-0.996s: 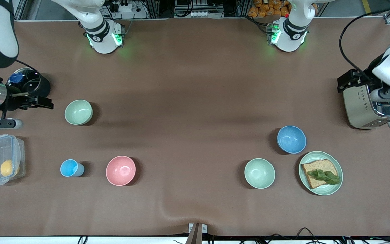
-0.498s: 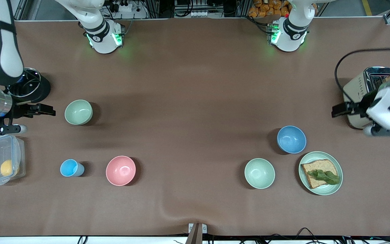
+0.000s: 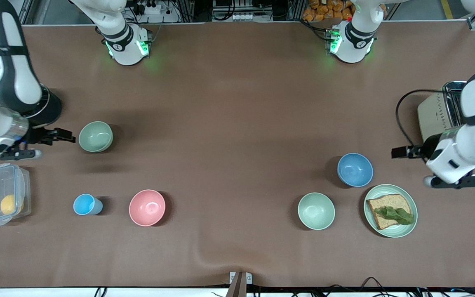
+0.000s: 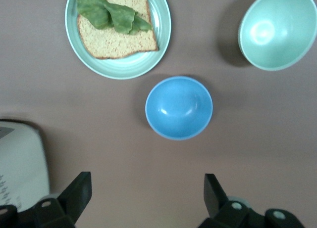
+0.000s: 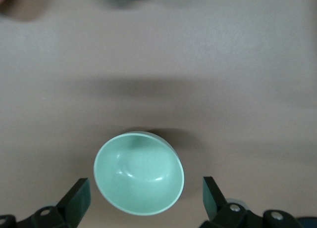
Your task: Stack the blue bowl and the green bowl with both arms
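The left gripper grabs the blue bowl by its rim [image 3: 371,164] next, to stack the blue bowl in the sage-green bowl [image 3: 95,136].
The blue bowl [image 3: 355,169] sits upright toward the left arm's end of the table, beside the plate. In the left wrist view the blue bowl [image 4: 179,108] lies ahead of the open, empty left gripper [image 4: 147,196]. The left gripper [image 3: 400,152] hovers beside that bowl, apart from it. The sage-green bowl [image 3: 95,136] sits toward the right arm's end. The right gripper [image 3: 63,135] is open and empty right beside it. In the right wrist view the green bowl [image 5: 139,173] lies between the spread fingers of the right gripper [image 5: 144,191], below them.
A paler mint-green bowl [image 3: 316,210] and a mint plate [image 3: 410,206] with bread and lettuce sit nearer the front camera than the blue bowl. A toaster [image 3: 437,111] stands by the left arm. A pink bowl [image 3: 147,207], light-blue cup [image 3: 85,204] and clear box [image 3: 1,194] lie toward the right arm's end.
The left gripper has come away from the toaster toward the blue bowl. The right gripper has moved closer to the green bowl. No bowl has moved.
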Controlling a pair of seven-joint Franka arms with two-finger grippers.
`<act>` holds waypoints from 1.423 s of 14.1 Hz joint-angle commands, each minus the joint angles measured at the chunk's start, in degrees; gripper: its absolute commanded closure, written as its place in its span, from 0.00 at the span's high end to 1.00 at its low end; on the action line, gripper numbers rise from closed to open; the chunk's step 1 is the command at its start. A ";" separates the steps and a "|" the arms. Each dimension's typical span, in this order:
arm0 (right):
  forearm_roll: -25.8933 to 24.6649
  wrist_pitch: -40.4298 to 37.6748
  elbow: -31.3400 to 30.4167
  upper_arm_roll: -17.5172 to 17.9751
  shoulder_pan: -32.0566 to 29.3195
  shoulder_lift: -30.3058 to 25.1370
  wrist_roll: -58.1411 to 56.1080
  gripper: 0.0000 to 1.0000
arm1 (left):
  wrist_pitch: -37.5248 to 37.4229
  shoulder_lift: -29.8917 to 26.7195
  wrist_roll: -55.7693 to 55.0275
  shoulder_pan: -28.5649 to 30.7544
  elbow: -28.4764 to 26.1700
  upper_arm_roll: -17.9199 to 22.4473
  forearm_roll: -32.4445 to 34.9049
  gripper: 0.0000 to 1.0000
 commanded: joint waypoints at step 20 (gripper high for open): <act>1.18 21.70 -14.36 0.83 -5.05 3.64 -8.74 0.05 | 33.43 10.76 -2.33 1.09 -22.30 -0.29 5.26 1.00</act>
